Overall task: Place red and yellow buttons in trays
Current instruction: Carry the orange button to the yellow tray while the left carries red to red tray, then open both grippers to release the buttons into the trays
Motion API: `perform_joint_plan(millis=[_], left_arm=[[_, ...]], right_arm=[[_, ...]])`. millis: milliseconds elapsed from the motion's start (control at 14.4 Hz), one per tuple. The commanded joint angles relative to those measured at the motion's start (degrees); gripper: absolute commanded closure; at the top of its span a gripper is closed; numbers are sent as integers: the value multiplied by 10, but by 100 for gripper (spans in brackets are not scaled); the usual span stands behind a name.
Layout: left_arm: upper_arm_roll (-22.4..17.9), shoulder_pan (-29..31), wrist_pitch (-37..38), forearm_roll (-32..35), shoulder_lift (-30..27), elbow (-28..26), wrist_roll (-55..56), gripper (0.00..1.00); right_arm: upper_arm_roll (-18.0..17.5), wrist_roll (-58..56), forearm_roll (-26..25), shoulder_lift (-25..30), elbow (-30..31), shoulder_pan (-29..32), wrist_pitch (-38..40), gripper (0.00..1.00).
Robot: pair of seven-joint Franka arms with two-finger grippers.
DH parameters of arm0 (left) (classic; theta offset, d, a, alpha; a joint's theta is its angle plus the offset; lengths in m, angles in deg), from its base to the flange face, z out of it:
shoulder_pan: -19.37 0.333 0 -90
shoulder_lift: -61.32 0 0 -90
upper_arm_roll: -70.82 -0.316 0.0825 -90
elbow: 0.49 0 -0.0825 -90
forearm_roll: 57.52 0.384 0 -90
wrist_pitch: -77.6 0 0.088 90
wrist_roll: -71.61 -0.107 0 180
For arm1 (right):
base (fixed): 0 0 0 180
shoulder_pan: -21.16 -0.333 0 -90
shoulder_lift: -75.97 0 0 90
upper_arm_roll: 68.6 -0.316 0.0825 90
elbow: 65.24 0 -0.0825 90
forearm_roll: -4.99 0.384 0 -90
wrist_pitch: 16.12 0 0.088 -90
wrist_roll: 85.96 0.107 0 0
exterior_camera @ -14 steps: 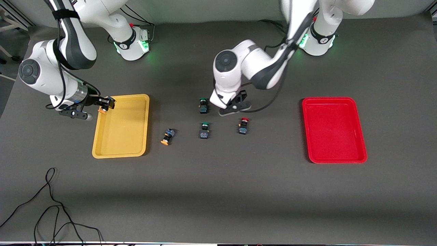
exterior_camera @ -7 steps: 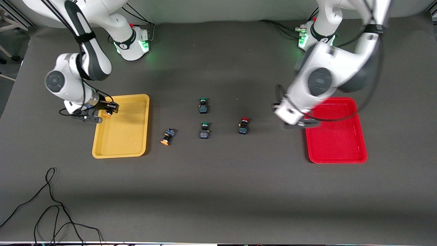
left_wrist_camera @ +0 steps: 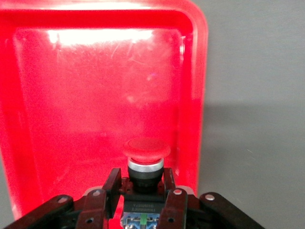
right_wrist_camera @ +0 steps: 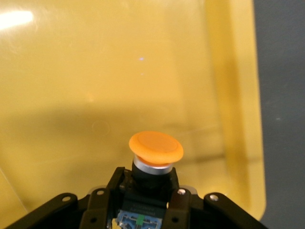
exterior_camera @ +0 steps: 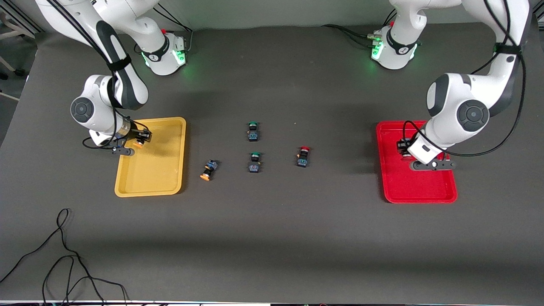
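Note:
The red-capped button [exterior_camera: 406, 154] [left_wrist_camera: 147, 149] is hanging above the red tray's bottom and would fall if I opened now. My left gripper needs to keep holding the button and lower it about 8 cm first, then let go.
My left gripper [exterior_camera: 403, 149] is shut on a red-capped button [left_wrist_camera: 147, 149] and holds it over the red tray [exterior_camera: 420, 187], near the tray's edge toward the table's middle. The left wrist view shows the tray floor [left_wrist_camera: 95, 95] under the cap. My right gripper [exterior_camera: 141, 138] is shut on an orange-yellow-capped button [right_wrist_camera: 156, 148] over the yellow tray [exterior_camera: 153, 174], near its outer edge. On the table between the trays lie a second orange-yellow button [exterior_camera: 208, 170] on its side and a second red button [exterior_camera: 303, 156], also on its side.
Two green-capped buttons [exterior_camera: 253, 131] [exterior_camera: 254, 162] lie on their sides mid-table between the loose orange-yellow and red ones. A black cable [exterior_camera: 63, 259] lies near the front edge at the right arm's end.
My left arm swung from the table's middle to over the red tray, carrying the red button. My right gripper moved a little farther in over the yellow tray with its orange-yellow button.

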Motion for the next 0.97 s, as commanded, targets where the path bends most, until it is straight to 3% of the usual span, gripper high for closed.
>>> perform_joint_plan(millis=[0,139,209,278,348,417,626,765,904], left_arm=[[3,12,-105,27,63,-13,-3,93],[2,17,-143,35,96,-12,-3,92],[2,18,-139,36,96,-10,-2,87],[2,18,-135,36,93,-8,-2,76],[1,17,-126,36,94,-4,-2,24],[1,17,-116,40,94,4,-1,1],[1,18,24,40,56,59,-5,0],[2,17,136,40,20,112,-5,0],[6,12,194,26,-17,136,-6,0]], right_arm=[[1,-26,47,-20,-3,-25,-11,70],[1,-26,55,-26,-5,-31,-11,63],[1,-25,55,-26,-7,-31,-10,42],[1,-22,58,-26,-8,-32,-8,1],[1,-21,61,-24,-8,-32,-4,0],[1,-18,61,-20,-10,-34,-1,0],[1,-18,61,9,-25,-37,16,0],[3,-18,60,17,-71,-40,68,0],[5,-17,60,15,-133,-39,128,0]])
